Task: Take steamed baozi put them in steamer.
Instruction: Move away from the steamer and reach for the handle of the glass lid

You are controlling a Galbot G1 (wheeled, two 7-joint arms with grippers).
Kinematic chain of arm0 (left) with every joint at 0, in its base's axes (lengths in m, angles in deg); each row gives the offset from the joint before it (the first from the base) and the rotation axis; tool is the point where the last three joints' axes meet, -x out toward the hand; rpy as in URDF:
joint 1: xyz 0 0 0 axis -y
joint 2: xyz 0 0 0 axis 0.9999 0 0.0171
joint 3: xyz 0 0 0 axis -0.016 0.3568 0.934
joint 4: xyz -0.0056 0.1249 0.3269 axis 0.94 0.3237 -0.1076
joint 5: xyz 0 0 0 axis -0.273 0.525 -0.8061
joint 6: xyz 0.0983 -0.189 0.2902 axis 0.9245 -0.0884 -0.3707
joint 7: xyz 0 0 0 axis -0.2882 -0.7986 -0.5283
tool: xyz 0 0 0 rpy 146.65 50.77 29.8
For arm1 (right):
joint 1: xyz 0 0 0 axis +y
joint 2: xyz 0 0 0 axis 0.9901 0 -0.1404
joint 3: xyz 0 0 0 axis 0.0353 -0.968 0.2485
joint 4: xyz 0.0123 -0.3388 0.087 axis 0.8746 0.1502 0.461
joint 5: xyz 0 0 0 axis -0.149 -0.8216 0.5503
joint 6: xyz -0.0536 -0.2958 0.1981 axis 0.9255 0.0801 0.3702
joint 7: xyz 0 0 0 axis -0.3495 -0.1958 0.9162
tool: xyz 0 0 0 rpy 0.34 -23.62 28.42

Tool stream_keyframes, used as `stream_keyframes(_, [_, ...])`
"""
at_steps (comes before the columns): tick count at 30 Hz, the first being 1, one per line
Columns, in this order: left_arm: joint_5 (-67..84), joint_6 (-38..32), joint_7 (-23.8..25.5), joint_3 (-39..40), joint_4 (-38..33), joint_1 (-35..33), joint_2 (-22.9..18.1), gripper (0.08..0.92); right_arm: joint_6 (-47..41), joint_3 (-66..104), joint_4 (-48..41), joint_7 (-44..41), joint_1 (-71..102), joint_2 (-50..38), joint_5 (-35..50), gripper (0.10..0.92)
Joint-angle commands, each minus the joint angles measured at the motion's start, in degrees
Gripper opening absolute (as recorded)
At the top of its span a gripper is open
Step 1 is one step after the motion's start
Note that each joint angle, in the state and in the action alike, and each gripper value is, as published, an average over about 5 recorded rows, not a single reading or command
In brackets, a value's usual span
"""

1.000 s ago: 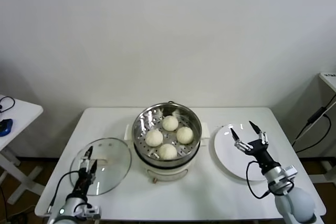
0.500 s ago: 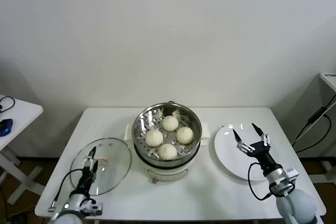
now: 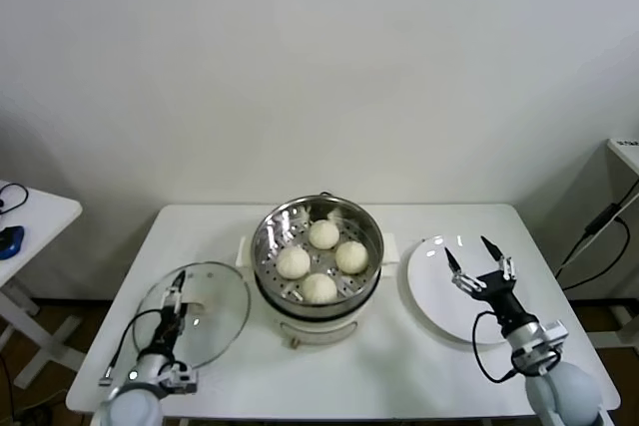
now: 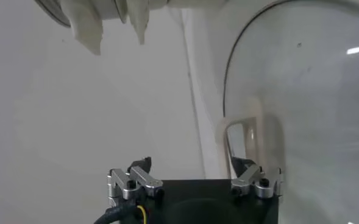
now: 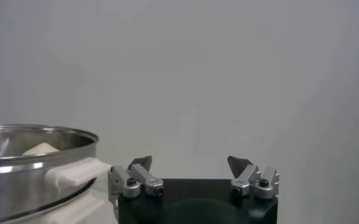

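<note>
The left gripper's fingers are above the pale arched handle of the glass lid (image 3: 210, 311), so the left gripper should go lower before it closes on that handle.
The steamer (image 3: 318, 258) stands mid-table, a shiny steel pot on a white base. Four off-white steamed baozi lie on its perforated tray: one at the back (image 3: 322, 233), one on the right (image 3: 350, 255), one on the left (image 3: 293, 262) and one at the front (image 3: 319, 287). My right gripper (image 3: 479, 264) is open and empty above the white plate (image 3: 439, 296). Its wrist view (image 5: 190, 161) shows the steamer rim (image 5: 39, 137) with a bun top (image 5: 40, 148) behind it. My left gripper (image 3: 176, 294) is open and empty over the left part of the glass lid (image 3: 210, 311), as its wrist view (image 4: 191, 163) shows.
The glass lid (image 4: 301, 103) lies flat on the table left of the steamer. The white plate holds nothing. A side table (image 3: 25, 221) stands at the far left. Cables (image 3: 599, 236) hang at the far right.
My left gripper has moved a little forward over the lid's edge. My right gripper has shifted only slightly. The baozi and the steamer have not moved.
</note>
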Motion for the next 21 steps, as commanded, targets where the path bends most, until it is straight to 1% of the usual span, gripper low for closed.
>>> stream_keyframes(1, [2.05,1.77,-1.1,0.64,2.89,2.39,0.41,0.823,0.08,0.05,0.0,-0.19,0.02,0.67,-1.33,0.823])
stream_keyframes(21, [6.75,3.54,-3.84,2.56,5.6,3.54,-0.23,0.814,0.44,0.03,-0.25,-1.42,-0.07,2.39,-3.3,0.823])
